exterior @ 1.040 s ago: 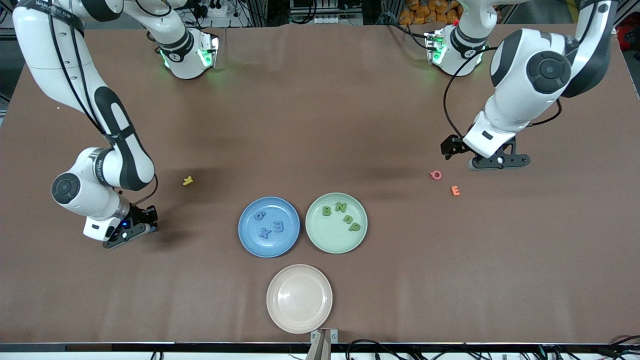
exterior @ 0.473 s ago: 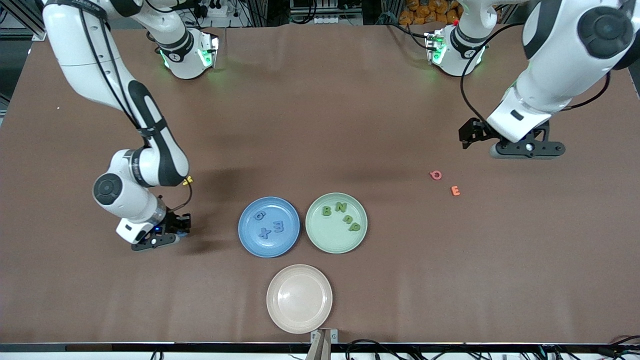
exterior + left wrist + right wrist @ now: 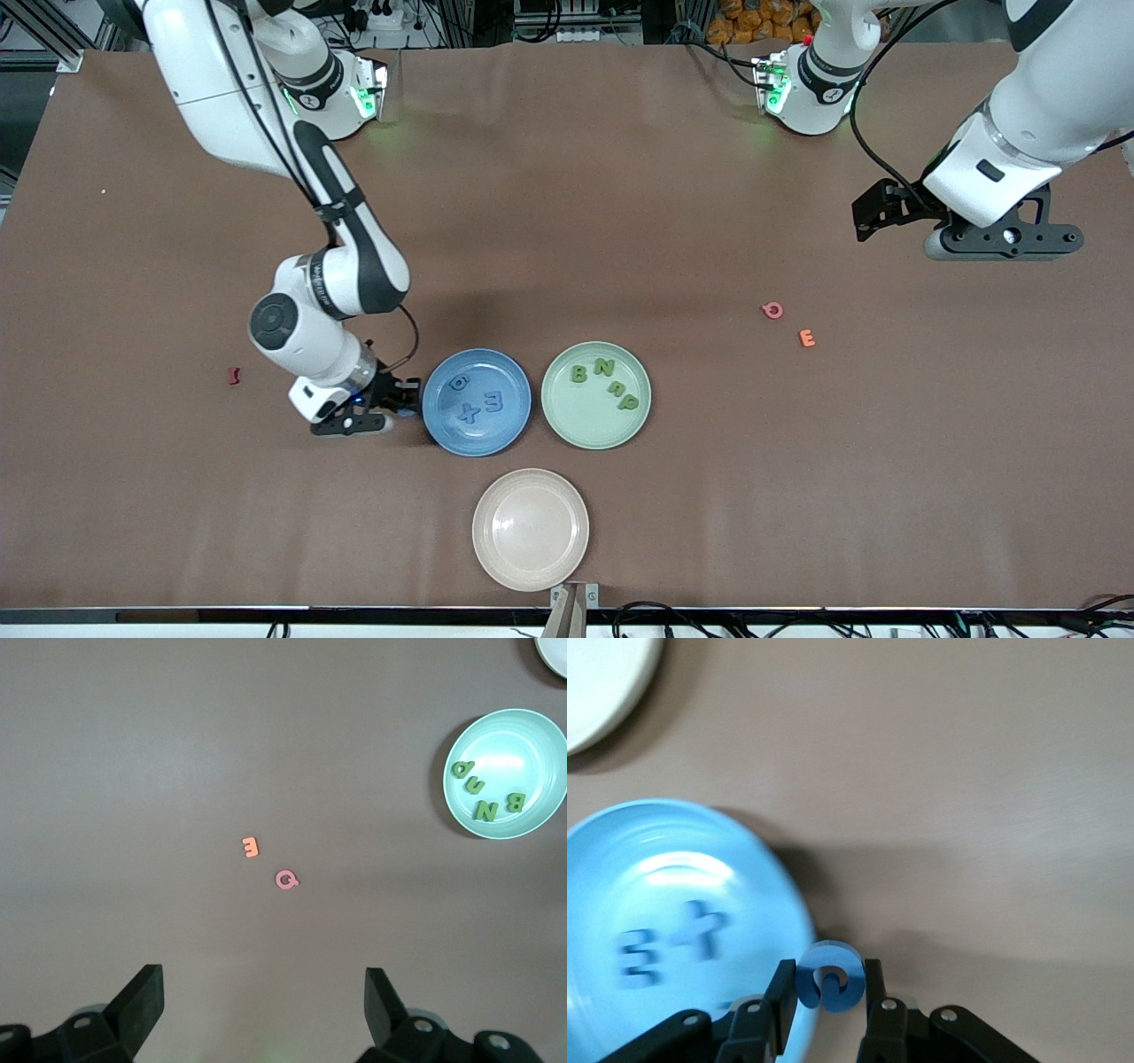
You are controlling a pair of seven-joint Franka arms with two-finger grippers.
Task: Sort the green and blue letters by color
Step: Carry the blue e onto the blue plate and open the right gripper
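The blue e (image 3: 830, 988) hangs at the blue plate's rim (image 3: 796, 904), short of the plate's inside, so my right gripper should move it farther in before letting it go.
My right gripper (image 3: 372, 409) hangs low at the edge of the blue plate (image 3: 496, 436), on the side toward the right arm's end. It is shut on a light blue letter e (image 3: 830, 977), pinched between both fingers. Three blue letters (image 3: 478, 400) lie in that plate. The green plate (image 3: 585, 427) beside it holds several green letters (image 3: 604, 381). My left gripper (image 3: 1001, 241) is open with nothing in it, up over bare table toward the left arm's end.
An empty pinkish plate (image 3: 530, 529) sits nearer the front camera than the two coloured plates. A pink Q (image 3: 772, 310) and an orange E (image 3: 806, 338) lie between the green plate and the left gripper. A dark red letter (image 3: 235, 376) lies toward the right arm's end.
The right arm has carried the blue e across the table to the blue plate's edge. The left arm has risen. The dark red letter now shows.
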